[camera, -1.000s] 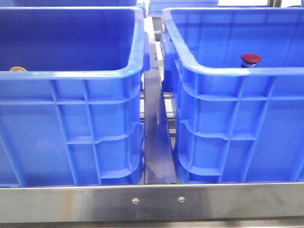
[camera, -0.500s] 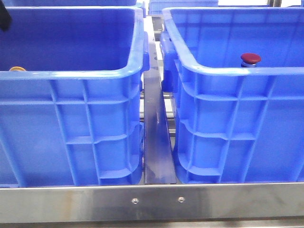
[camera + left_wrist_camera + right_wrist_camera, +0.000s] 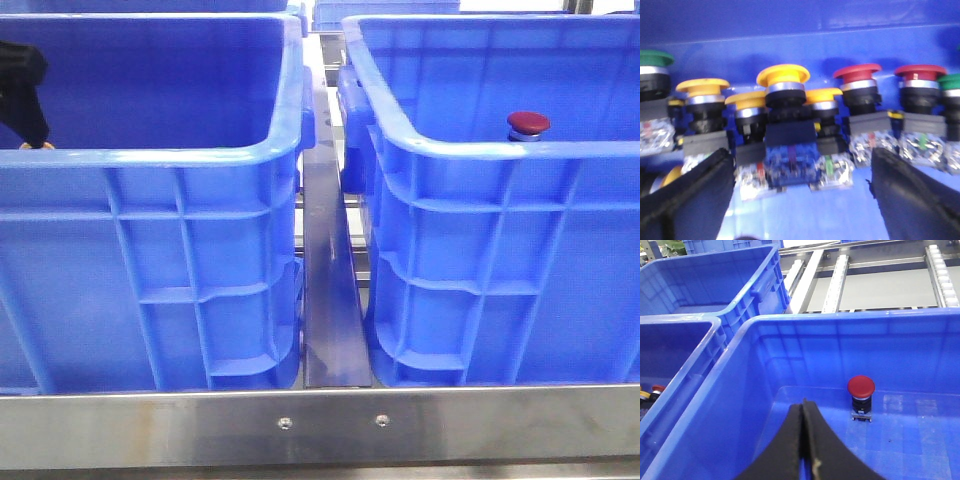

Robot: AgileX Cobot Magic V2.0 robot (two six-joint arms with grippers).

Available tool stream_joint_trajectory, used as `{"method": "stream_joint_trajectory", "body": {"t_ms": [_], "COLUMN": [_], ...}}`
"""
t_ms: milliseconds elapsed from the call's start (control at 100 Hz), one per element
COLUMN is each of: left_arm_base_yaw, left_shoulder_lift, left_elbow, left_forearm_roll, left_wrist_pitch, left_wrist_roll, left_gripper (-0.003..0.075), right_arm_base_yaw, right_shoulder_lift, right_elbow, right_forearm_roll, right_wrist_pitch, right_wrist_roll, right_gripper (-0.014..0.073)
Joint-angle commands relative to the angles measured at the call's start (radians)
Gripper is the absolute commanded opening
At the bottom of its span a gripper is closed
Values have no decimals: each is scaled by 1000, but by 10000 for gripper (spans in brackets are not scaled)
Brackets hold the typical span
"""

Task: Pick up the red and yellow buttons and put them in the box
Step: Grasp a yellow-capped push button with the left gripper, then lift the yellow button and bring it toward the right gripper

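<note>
The robot's left gripper needs to move down about 4 cm before it closes on the yellow button: its fingers stop short of the yellow button's dark body (image 3: 791,155), so they would miss if they closed now.
A dark red button (image 3: 527,125) (image 3: 861,388) stands upright alone on the floor of the right blue box (image 3: 500,150) (image 3: 840,321). My right gripper (image 3: 804,410) hangs shut and empty above that box's floor, a little short of the red button. In the left wrist view, my left gripper (image 3: 800,170) is open inside the left crate (image 3: 150,157), facing a row of buttons against its wall. A yellow button (image 3: 783,80) sits straight ahead between the fingers (image 3: 690,195), with more yellow ones beside it and two red buttons (image 3: 857,76) off to one side. Nothing is held.
Green buttons (image 3: 652,59) sit at both ends of the row. A steel rail (image 3: 330,300) runs between the crates and a metal bar (image 3: 320,425) crosses in front. Another blue crate (image 3: 715,280) and roller tracks (image 3: 840,275) lie beyond.
In the front view my left gripper has come down from the upper left into the left crate and now covers most of the yellow cap by the rim. The red button has not moved.
</note>
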Motion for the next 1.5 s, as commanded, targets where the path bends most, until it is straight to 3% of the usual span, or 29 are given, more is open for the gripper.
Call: {"method": "stream_joint_trajectory", "body": {"t_ms": [0,520,660,850,990,1270,1490], "left_arm_base_yaw": [4,4,4,4,4,-4,-81], "left_shoulder_lift": [-10,86,87,87,85,-35,-207], "left_elbow": [-35,-35,-35,-35,-35,-33,-16], "left_forearm_roll": [2,3,3,3,3,3,-3], "left_wrist_pitch": [-85,-162,-164,-162,-156,-54,-25], "left_wrist_roll": [-11,-11,-11,-11,-11,-11,-11], "left_gripper": [525,520,429,178,55,7,7], "right_arm_base_yaw": [0,0,0,0,0,0,0], "right_shoulder_lift": [-9,-9,-9,-9,-9,-9,-9], "right_elbow": [-27,-27,-27,-27,-27,-27,-27], "right_forearm_roll": [3,3,3,3,3,3,3], "right_wrist_pitch": [-12,-10,-10,-10,-10,-9,-9], "right_wrist_roll": [-10,-10,-10,-10,-10,-10,-10], "right_gripper": [-69,-69,-69,-69,-69,-69,-69]}}
